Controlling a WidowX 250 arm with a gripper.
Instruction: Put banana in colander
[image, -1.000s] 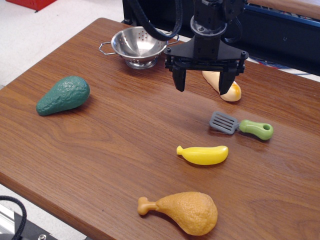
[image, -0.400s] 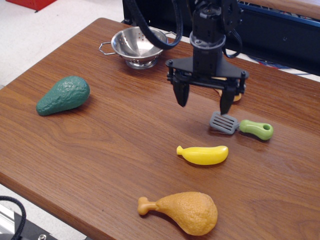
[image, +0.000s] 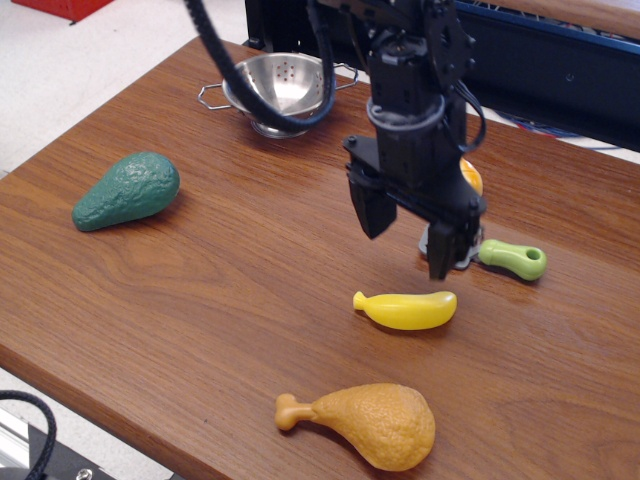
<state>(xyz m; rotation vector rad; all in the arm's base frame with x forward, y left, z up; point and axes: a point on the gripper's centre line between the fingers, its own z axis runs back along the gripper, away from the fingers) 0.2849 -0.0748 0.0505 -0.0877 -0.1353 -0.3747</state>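
My gripper grabs the banana by its plump body (image: 413, 311) next. That leaves the banana's narrow stem (image: 360, 301) free to dip into the colander.
The bright-yellow toy banana (image: 406, 309) lies on the wooden table (image: 230, 280) right of centre, toward the front. The shiny steel colander (image: 280, 88) with wire loop handles stands at the back of the table, empty as far as I can see. My black gripper (image: 408, 243) is open and empty, its two fingers pointing down just above and behind the banana, not touching it. The arm's black cable crosses in front of the colander's right side.
A dark green avocado (image: 127, 190) lies at the left. An orange drumstick (image: 372, 424) lies near the front edge. A spatula with a green handle (image: 512, 259) sits right of the gripper, its grey blade partly hidden. A tan bread loaf (image: 470, 176) peeks out behind the arm.
The gripper has moved forward from near the colander and bread loaf and come down toward the banana, turning a little about its wrist. It stays open. No object has moved.
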